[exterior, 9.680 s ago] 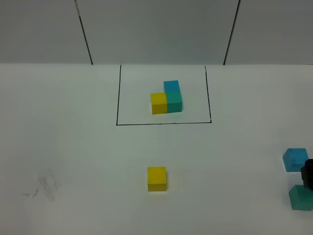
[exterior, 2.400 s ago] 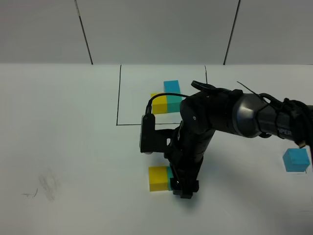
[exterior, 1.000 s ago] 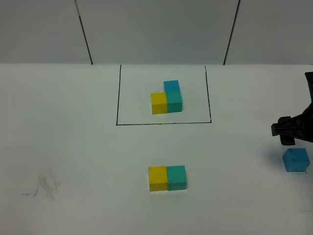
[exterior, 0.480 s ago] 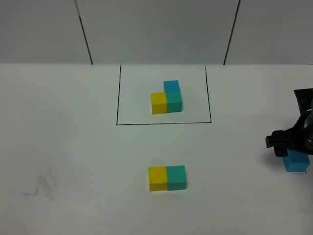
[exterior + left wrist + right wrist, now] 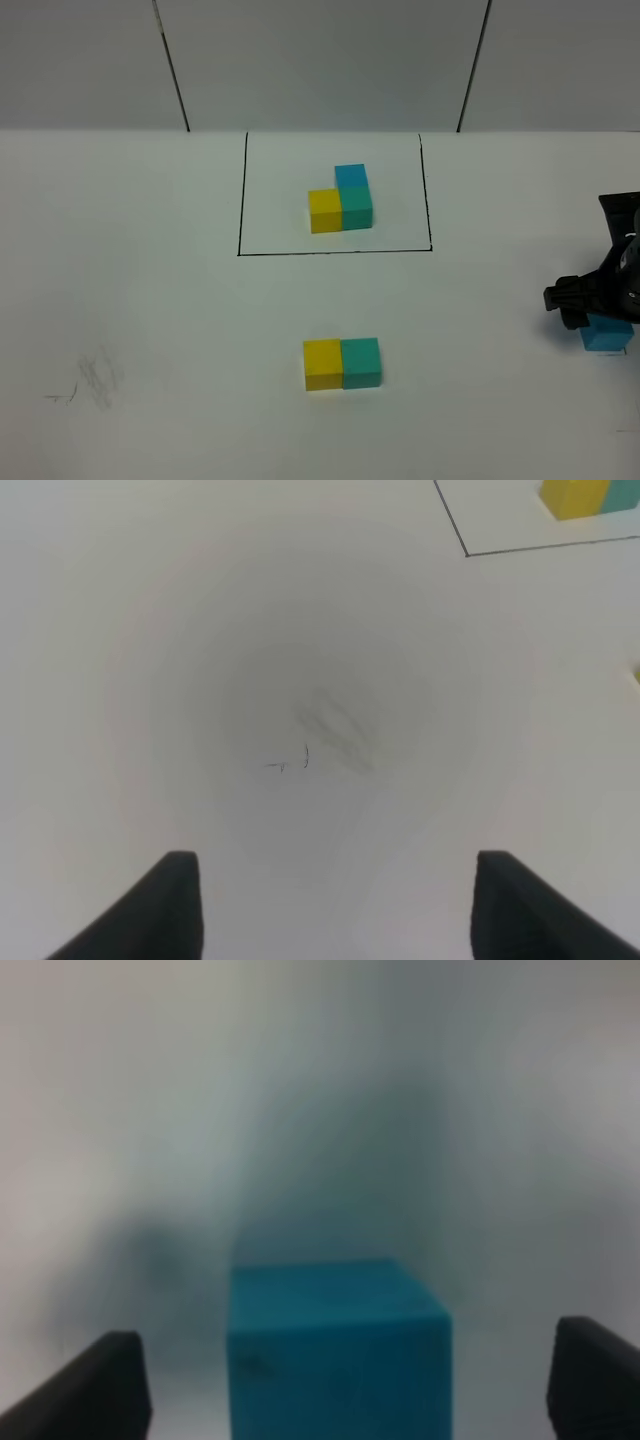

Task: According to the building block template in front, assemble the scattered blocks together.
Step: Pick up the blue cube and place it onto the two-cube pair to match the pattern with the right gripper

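Observation:
The robot's right gripper needs to close on the sky-blue cube now, because its fingers reach down on both sides of the cube in the right wrist view.
The building block template (image 5: 341, 199), a joined yellow, teal-green and sky-blue trio, sits inside the black drawn rectangle at the back; its yellow corner (image 5: 573, 497) shows in the left wrist view. Of the scattered blocks, the yellow cube (image 5: 322, 364) and the teal-green cube (image 5: 361, 362) lie side by side, touching, in the middle front. The sky-blue cube (image 5: 608, 336) lies at the far right edge, partly covered by my right gripper (image 5: 600, 310). In the right wrist view that cube (image 5: 338, 1348) stands between the wide-apart fingers (image 5: 92, 1380), untouched: open. My left gripper (image 5: 335, 910) hangs open over bare table.
A black outline (image 5: 335, 252) frames the template on the white table. Faint pencil smudges (image 5: 95, 380) mark the front left. The grey back wall rises behind the table's far edge.
My right gripper has come down from just behind the sky-blue cube to sit over it, now hiding its upper part. The yellow and teal-green pair has not moved since I put the two together.

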### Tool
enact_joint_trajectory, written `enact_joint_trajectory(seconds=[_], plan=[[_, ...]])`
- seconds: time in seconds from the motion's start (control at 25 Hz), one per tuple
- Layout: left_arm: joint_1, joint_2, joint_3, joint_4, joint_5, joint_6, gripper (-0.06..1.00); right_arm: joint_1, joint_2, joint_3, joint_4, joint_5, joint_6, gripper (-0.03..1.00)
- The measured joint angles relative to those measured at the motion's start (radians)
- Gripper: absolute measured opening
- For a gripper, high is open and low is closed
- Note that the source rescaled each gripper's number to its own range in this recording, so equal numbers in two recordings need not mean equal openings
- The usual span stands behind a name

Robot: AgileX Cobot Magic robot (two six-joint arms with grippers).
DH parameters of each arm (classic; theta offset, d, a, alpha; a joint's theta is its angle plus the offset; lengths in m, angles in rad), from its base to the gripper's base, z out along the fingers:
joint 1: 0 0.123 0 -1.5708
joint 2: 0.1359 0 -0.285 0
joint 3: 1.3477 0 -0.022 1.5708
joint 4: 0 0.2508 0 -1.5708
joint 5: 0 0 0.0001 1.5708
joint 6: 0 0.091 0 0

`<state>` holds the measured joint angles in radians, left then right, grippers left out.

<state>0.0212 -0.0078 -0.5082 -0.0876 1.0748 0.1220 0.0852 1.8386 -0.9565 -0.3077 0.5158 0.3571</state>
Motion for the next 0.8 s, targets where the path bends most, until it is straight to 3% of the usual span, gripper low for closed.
enact_joint_trajectory(seconds=[0.2, 0.4, 0.8], plan=[[0.0, 0.0, 0.0, 0.0, 0.0, 0.0, 0.29, 0.0, 0.016, 0.0, 0.01, -0.001, -0.006, 0.62], [0.0, 0.0, 0.0, 0.0, 0.0, 0.001, 0.29, 0.0, 0.025, 0.0, 0.026, -0.004, -0.02, 0.26], [0.0, 0.0, 0.0, 0.0, 0.0, 0.001, 0.29, 0.0, 0.021, 0.0, 0.031, -0.006, -0.027, 0.24]])
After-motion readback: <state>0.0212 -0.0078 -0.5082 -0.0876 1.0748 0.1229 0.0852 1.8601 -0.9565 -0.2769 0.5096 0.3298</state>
